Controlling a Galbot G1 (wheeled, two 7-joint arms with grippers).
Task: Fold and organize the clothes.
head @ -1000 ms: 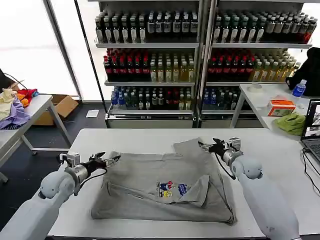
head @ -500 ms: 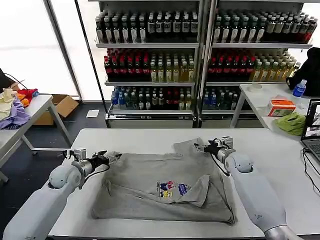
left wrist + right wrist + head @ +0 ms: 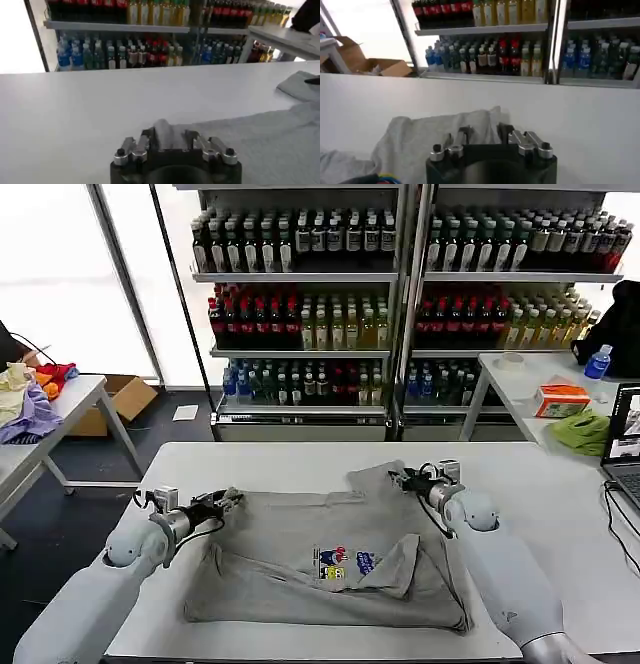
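My left gripper already holds the grey shirt by its raised corner fold (image 3: 234, 493). It should next fold the shirt over its multicoloured print (image 3: 340, 564).
A light grey short-sleeved shirt (image 3: 320, 559) with a small multicoloured print (image 3: 340, 564) lies spread and partly folded on the white table (image 3: 300, 459). My left gripper (image 3: 228, 502) sits low at the shirt's far left corner. In the left wrist view its fingers (image 3: 149, 139) are closed with a raised ridge of grey cloth (image 3: 165, 132) held between them. My right gripper (image 3: 406, 478) is at the shirt's far right sleeve (image 3: 375, 476). Its fingers (image 3: 503, 131) are also closed, gripping the sleeve's edge (image 3: 445, 135).
Shelves of bottles (image 3: 400, 294) stand behind the table. A side table at the right holds a lime-green cloth (image 3: 583, 429), an orange box (image 3: 562, 397) and a laptop (image 3: 628, 439). A heap of coloured cloth (image 3: 30, 399) lies on a table at the left.
Both grippers have moved inward and down onto the shirt: the left reached the far left corner, the right slid left onto the sleeve. The shirt itself lies as before.
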